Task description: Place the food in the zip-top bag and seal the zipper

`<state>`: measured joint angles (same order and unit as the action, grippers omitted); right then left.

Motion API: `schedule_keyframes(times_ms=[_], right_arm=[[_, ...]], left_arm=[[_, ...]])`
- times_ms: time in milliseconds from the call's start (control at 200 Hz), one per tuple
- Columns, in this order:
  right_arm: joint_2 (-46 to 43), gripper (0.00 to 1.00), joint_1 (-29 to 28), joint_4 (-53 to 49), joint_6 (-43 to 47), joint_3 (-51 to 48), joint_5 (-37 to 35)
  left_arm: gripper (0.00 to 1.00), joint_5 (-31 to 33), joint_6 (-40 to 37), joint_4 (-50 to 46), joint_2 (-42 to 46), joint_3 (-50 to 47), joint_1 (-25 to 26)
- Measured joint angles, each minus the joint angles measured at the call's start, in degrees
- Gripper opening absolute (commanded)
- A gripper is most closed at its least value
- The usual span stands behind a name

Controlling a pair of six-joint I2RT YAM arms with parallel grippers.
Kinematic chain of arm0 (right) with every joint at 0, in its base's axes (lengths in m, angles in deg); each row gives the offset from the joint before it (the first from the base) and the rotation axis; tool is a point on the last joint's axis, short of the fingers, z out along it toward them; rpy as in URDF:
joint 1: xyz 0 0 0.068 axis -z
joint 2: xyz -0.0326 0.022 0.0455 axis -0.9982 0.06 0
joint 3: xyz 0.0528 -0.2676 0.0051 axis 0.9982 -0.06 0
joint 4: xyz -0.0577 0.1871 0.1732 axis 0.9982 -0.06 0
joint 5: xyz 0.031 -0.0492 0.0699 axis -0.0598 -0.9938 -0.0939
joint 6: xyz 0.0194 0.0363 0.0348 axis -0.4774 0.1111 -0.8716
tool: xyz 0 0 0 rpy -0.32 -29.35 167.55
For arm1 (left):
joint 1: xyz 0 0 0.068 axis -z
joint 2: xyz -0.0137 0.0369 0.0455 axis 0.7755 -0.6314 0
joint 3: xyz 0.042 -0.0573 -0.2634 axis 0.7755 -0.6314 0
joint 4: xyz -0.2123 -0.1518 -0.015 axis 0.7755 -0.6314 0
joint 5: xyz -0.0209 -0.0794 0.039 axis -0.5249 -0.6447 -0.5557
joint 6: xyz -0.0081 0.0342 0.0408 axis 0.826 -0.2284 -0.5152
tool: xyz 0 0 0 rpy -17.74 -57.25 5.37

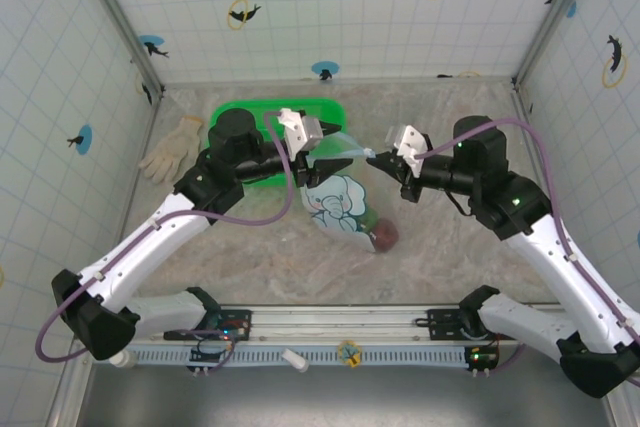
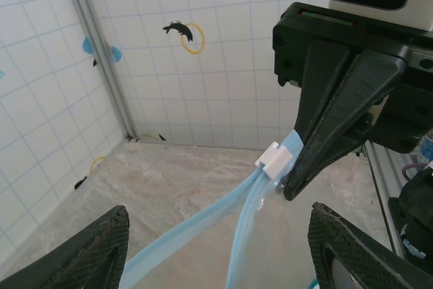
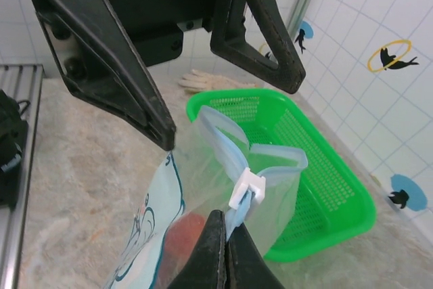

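Observation:
The left gripper needs to take hold of the white slider [image 1: 369,153] [image 2: 276,159] to seal the zipper, while the zipper's end stays in the right gripper.
The zip-top bag [image 1: 338,203] hangs between my two grippers, clear with a pale blue elephant print. Its zipper [image 2: 203,225] is parted into two light-blue strips that meet at a white slider [image 2: 276,159]. My right gripper [image 3: 226,235] is shut on the zipper's end just beyond the slider [image 3: 245,189]. My left gripper [image 2: 218,211] is open, its fingers [image 3: 115,59] standing either side of the strips without touching them. Food sits at the bottom of the bag: a maroon piece [image 1: 384,235], a green one [image 1: 366,219] and a red one [image 3: 184,235].
A green plastic basket [image 1: 240,110] stands behind the bag at the back of the table. A white glove [image 1: 172,149] lies at the back left. Tiled walls close in the left, back and right sides.

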<state>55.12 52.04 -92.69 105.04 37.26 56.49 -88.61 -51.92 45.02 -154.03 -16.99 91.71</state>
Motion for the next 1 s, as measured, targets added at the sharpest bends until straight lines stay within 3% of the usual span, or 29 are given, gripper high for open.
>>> schedule_keyframes(times_ms=[215,445,661,796,1001], right_arm=[[1.8,0.0,2.1,-4.6,5.6,0.2,1.5],[2.1,0.0,2.7,-6.1,8.6,0.2,4.4],[2.1,0.0,2.6,-6.2,9.0,0.2,5.2],[1.7,0.0,2.7,-5.9,8.9,-0.5,5.2],[0.3,0.0,2.7,-5.4,8.5,-2.5,5.2]], left_arm=[[0.7,-0.6,-4.7,-1.0,-2.2,0.4,0.7],[0.61,-0.6,-10.9,-7.6,-6.9,4.4,3.1],[0.4,-2.2,-13.9,-11.8,-9.0,7.4,5.2],[0.34,-2.6,-15.1,-12.5,-9.3,8.1,5.4],[0.15,-2.6,-15.2,-12.9,-9.4,8.1,5.7]])
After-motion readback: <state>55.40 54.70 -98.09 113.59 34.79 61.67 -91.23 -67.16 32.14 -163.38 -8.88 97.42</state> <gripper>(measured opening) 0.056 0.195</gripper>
